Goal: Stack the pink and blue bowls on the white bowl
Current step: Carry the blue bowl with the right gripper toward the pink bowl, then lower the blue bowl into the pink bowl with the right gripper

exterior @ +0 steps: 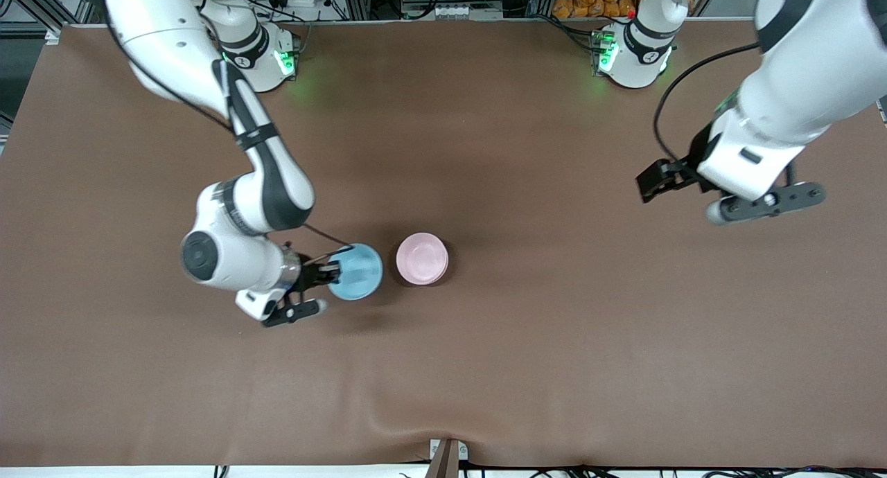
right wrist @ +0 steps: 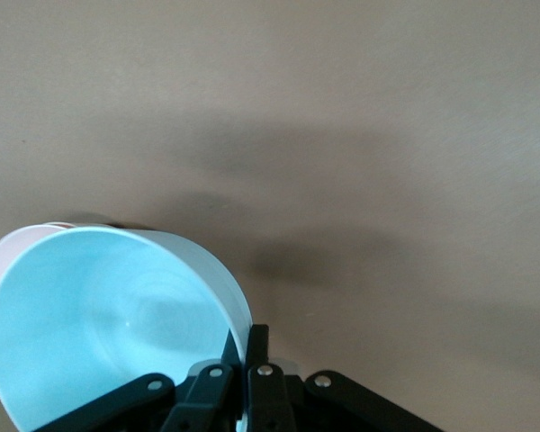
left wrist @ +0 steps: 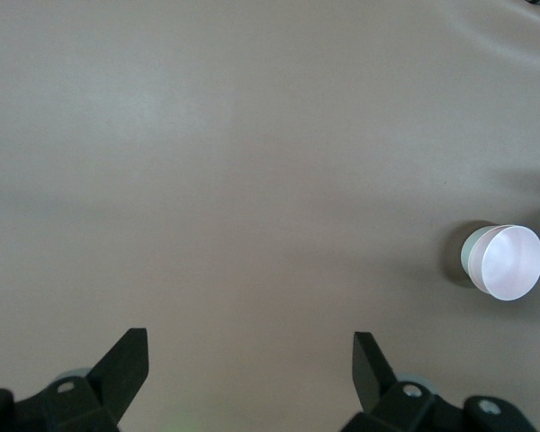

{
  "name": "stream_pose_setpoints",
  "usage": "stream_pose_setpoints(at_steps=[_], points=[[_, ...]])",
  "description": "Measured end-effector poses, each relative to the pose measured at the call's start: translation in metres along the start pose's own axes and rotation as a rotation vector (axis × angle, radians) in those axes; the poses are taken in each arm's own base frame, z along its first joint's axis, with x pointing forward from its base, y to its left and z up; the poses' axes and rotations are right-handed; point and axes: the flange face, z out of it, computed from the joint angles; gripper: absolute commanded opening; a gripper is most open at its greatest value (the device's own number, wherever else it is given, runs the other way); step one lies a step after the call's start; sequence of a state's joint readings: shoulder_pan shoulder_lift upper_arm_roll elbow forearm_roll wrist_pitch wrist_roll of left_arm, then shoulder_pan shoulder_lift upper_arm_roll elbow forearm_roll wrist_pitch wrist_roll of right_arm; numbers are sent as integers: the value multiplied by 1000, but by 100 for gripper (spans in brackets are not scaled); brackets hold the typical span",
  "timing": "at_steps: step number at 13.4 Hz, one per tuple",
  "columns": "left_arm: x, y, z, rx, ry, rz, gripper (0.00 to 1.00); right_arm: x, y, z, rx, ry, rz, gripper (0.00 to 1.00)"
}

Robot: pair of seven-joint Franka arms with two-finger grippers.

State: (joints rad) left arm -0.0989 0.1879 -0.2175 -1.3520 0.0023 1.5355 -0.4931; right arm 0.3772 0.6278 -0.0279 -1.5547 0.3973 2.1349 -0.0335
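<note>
My right gripper should move the blue cup from beside the pink cup toward the pink cup's rim before opening, as it hangs short of that rim.
My right gripper [exterior: 331, 274] is shut on the rim of the light blue cup [exterior: 357, 271] and holds it just above the table, beside the pink cup [exterior: 421, 257], toward the right arm's end. In the right wrist view the gripper [right wrist: 247, 346] pinches the blue cup's [right wrist: 99, 324] wall. The pink cup sits nested in the white cup, which shows only as a pale outer wall [left wrist: 469, 256] under the pink inside [left wrist: 511, 262]. My left gripper [exterior: 766, 202] is open and empty, up over the table at the left arm's end, and waits; it shows in its own view [left wrist: 249, 342].
The brown table cover [exterior: 485, 367] has a ripple near the edge closest to the front camera. The arm bases stand along the edge farthest from that camera.
</note>
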Motion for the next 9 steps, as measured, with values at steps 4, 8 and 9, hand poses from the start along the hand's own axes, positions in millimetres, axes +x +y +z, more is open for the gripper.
stream_pose_setpoints(at_steps=[4, 8, 9], points=[[3, -46, -21, 8, 5, 26, 100, -12, -58, 15, 30, 28, 98, 0], [1, -75, -23, 16, 13, 52, 100, -26, -85, 39, 41, 54, 94, 0], [0, -79, -21, 16, 24, 67, 100, -30, -86, 47, 36, 52, 98, 0]])
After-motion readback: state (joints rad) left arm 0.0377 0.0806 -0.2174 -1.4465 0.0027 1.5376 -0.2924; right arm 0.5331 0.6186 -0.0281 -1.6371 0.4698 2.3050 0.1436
